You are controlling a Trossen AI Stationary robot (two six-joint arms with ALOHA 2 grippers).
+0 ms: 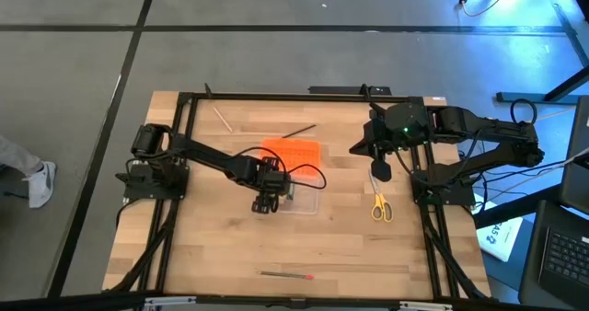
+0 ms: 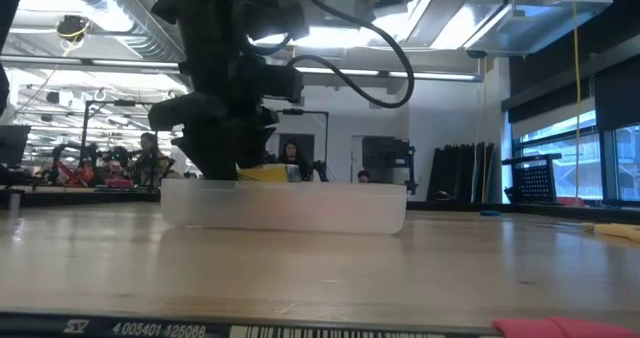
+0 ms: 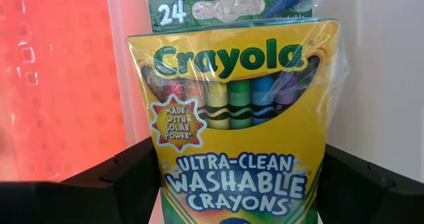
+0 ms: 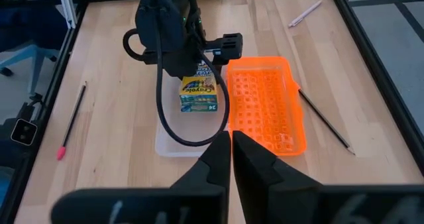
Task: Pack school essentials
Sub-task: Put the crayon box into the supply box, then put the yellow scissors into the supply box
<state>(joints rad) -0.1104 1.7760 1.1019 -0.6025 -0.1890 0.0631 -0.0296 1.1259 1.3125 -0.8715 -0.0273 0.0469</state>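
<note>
The crayon box's flap end (image 3: 232,8) points toward my right arm inside the clear box and the crayon box would rest there, so it is now time for my left gripper to release it.
A yellow-green crayon box (image 3: 232,118) sits between the fingers of my left gripper (image 1: 267,201), over the clear box (image 1: 302,193) at the table's middle. In the low view, a strip of yellow crayon box (image 2: 262,174) shows just above the clear box's rim (image 2: 285,190). The orange lid (image 1: 291,152) lies flat just beyond the clear box. Yellow-handled scissors (image 1: 380,207) lie to the right. A red-tipped pencil (image 1: 285,275) lies near the front edge. My right gripper (image 1: 379,171) hangs shut and holds nothing, above the table's right side. My left gripper pinches the crayon box by its two narrow sides (image 3: 154,177), near the end away from the "24" flap, one finger (image 3: 119,177) on each side. The fingers come steeply from above. The flap end tilts up, and the other end (image 3: 225,8) points down into the clear box; whether the crayon box touches the floor, I cannot tell.
A dark pencil (image 1: 299,130) and a pale pen (image 1: 221,118) lie near the far edge. The black frame rails (image 1: 184,99) run round the tabletop. Bare wood lies between the clear box and the front pencil.
</note>
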